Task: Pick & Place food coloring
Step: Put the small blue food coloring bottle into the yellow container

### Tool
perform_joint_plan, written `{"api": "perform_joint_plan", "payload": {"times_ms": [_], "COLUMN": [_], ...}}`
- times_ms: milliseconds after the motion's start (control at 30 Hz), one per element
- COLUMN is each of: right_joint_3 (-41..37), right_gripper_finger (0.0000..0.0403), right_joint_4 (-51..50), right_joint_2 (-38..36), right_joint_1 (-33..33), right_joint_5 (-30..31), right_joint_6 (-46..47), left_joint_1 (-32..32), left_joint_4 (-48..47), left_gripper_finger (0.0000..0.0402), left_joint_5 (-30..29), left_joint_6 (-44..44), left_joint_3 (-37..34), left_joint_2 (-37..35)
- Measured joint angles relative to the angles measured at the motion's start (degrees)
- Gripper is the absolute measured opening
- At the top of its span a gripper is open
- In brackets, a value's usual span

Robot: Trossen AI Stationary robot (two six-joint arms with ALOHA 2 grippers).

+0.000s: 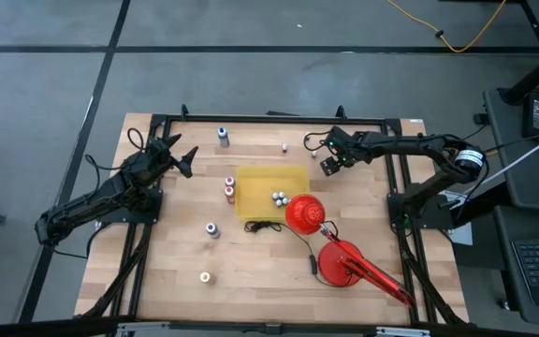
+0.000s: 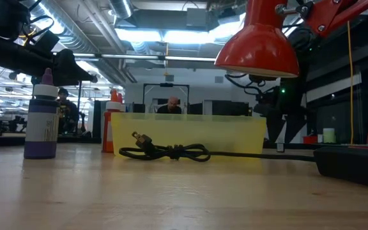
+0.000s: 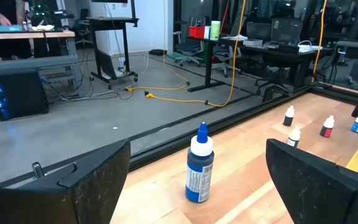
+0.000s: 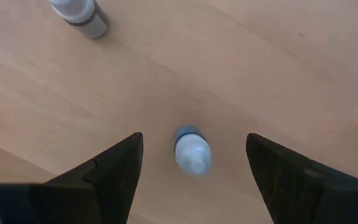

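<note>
The white cap [image 4: 193, 154] over the blue collar is between my right gripper's fingers, which reach down around it, so my right gripper needs to close on that cap.
Several tiny food coloring bottles stand on their bases on the wooden table. A blue-topped bottle [image 1: 223, 137] [image 3: 199, 165] is near the far edge, a red pair [image 1: 229, 188] stands left of the yellow tray [image 1: 255, 180], and two more [image 1: 211, 229] [image 1: 205, 277] stand nearer. Several pale ones [image 1: 277, 197] sit in the tray. My right gripper [image 1: 330, 166] [image 4: 191, 180] hangs open, pointing down over a small blue-collared bottle [image 4: 191, 151] that stands between its fingers, untouched. My left gripper [image 1: 182, 157] [image 3: 197, 186] is open and level, facing the blue-topped bottle from a short way off.
A red lamp shade [image 1: 304, 213] [image 2: 257, 48] overhangs the tray's near right corner. Its red base and arm [image 1: 344, 264] lie toward the near right. A black cable with plug [image 2: 171, 152] lies in front of the tray. Another bottle [image 4: 79, 14] stands close to the right gripper.
</note>
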Motion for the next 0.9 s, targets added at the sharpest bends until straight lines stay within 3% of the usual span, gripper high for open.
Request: {"api": "perform_joint_plan", "payload": {"times_ms": [633,900], "right_joint_3": [0.1,5.6], "right_gripper_finger": [0.0065,0.0067], "right_joint_4": [0.0,-8.3], "right_joint_2": [0.0,0.0], "right_joint_1": [0.3,1.4], "right_joint_5": [0.0,0.1], "right_joint_6": [-1.5,-4.8], "left_joint_1": [0.0,0.0], "left_joint_4": [0.0,0.0], "left_gripper_finger": [0.0365,0.0364], "left_joint_5": [0.0,0.0], "left_joint_6": [0.0,0.0], "left_joint_3": [0.0,0.0], "left_joint_2": [0.0,0.0]}}
